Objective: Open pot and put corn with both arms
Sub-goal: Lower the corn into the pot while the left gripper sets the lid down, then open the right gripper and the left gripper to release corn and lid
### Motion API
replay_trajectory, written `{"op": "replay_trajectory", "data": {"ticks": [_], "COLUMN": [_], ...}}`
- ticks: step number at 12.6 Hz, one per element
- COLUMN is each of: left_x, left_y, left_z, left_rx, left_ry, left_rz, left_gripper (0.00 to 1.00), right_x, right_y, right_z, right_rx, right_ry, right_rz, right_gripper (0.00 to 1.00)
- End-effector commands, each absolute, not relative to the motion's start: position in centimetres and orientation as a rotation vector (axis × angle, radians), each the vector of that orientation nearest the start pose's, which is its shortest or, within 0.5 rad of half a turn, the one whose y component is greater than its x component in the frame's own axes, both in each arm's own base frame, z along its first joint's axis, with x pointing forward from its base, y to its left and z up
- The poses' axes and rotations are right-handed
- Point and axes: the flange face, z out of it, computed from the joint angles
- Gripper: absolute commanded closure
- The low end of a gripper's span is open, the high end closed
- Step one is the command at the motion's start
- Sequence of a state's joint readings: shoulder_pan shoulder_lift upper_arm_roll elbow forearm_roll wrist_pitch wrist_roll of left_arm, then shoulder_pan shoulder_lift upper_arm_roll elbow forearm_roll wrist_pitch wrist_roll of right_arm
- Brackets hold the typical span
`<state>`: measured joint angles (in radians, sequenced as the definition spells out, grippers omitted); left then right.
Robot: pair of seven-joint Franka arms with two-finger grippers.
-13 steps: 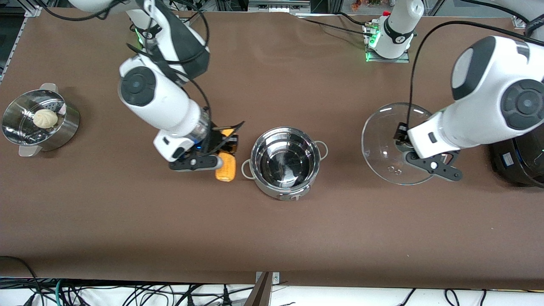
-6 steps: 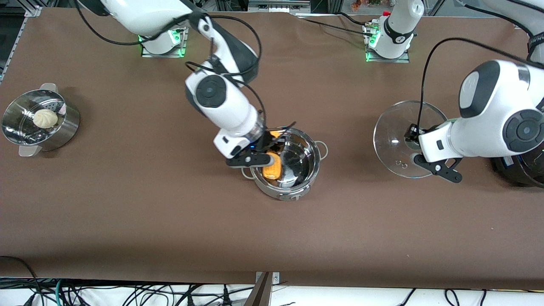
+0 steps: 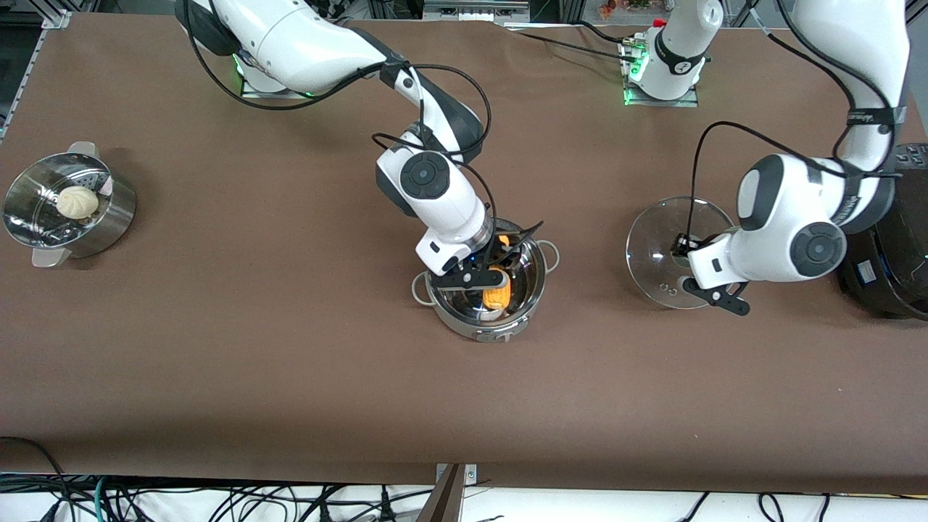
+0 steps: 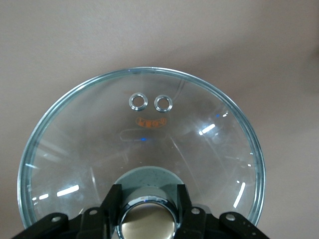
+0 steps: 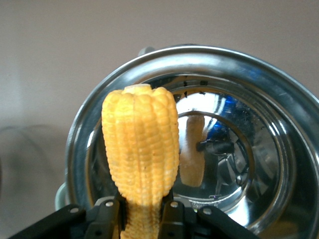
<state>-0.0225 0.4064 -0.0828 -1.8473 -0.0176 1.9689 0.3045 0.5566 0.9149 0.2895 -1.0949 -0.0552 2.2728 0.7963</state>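
Observation:
The left gripper needs to stay closed on the lid and lower it about 7 cm before letting go. The glass lid's rim (image 3: pixel 628 252) (image 4: pixel 144 69) is hanging above the table, so the lid would fall if the gripper opened now.
The shiny steel pot (image 3: pixel 523 304) stands open at the table's middle; it fills the right wrist view (image 5: pixel 259 89). My right gripper (image 3: pixel 487 281) is shut on the yellow corn cob (image 3: pixel 497 296) and holds it over the pot's inside. In the right wrist view the corn (image 5: pixel 140 149) sticks out from between the fingers (image 5: pixel 142 219). My left gripper (image 3: pixel 699 279) is shut on the knob (image 4: pixel 147 225) of the clear glass lid (image 3: pixel 656 243) and holds it toward the left arm's end of the table, beside the pot. The lid (image 4: pixel 99 149) fills the left wrist view.
A perforated steel steamer pot (image 3: pixel 109 217) with a white bun (image 3: pixel 77 201) stands at the right arm's end of the table. A large black round cooker (image 3: pixel 895 261) sits at the left arm's end, close to the left arm.
My right gripper carried the corn from beside the pot to over its inside. My left gripper, still holding the lid, moved lower and the arm changed pose.

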Motion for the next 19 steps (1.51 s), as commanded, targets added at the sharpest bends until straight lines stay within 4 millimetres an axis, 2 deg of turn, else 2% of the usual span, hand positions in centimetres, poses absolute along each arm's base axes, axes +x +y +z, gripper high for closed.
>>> {"op": "replay_trajectory", "data": {"ticks": [1,3,4,5,6,7,8,9,10,12,13,14,16,17,19], "left_x": [58.3,58.0,58.0,57.9,57.8,57.8,57.8,57.8,57.9,58.1,58.0,58.2,58.3,58.4,58.0], "left_y": [-5.9,-5.2,-5.2,-5.4,-5.4,-5.5,-5.6,-5.5,-5.5,-5.9,-5.9,-5.9,-6.0,-6.2,-7.2], "left_z": [26.1,23.9,23.1,22.2,21.5,21.4,21.4,21.6,22.3,25.8,28.1,30.8,35.2,37.8,44.0], "left_rx": [-3.099,-3.1,-3.099,-3.099,-3.1,-3.1,-3.101,-3.101,-3.1,-3.093,-3.1,-3.11,-3.125,-3.132,-3.135], "left_ry": [0.771,0.801,0.805,0.812,0.812,0.814,0.813,0.813,0.813,0.817,0.784,0.737,0.628,0.541,0.426], "left_rz": [0.322,0.316,0.326,0.333,0.352,0.355,0.355,0.36,0.36,0.33,0.307,0.281,0.36,0.37,0.366], "left_gripper": [0.86,0.86,0.86,0.86,0.84,0.73,0.34,0.0,0.0,0.0,0.0,0.0,0.0,0.0,0.0], "right_x": [59.5,59.7,59.8,59.8,59.7,59.8,59.7,59.7,59.8,59.7,60.0,60.4,61.6,62.6,63.9], "right_y": [54.0,53.7,53.6,53.6,53.6,53.4,53.5,53.5,53.5,52.9,51.8,50.3,45.3,42.2,36.9], "right_z": [31.1,30.9,30.9,30.9,30.7,30.7,30.7,30.8,31.2,33.2,34.8,37.2,43.1,45.1,49.3], "right_rx": [-2.803,-2.806,-2.806,-2.806,-2.811,-2.815,-2.815,-2.814,-2.817,-2.845,-2.886,-2.918,-2.983,-3.005,-3.017], "right_ry": [0.1,0.102,0.104,0.108,0.105,0.107,0.105,0.102,0.101,0.088,0.08,0.07,-0.031,-0.048,0.035], "right_rz": [-0.141,-0.138,-0.138,-0.138,-0.138,-0.14,-0.14,-0.142,-0.146,-0.14,-0.133,-0.135,-0.101,-0.08,-0.074], "right_gripper": [0.75,0.74,0.66,0.36,0.0,0.0,0.0,0.0,0.0,0.0,0.0,0.0,0.0,0.0,0.0]}}
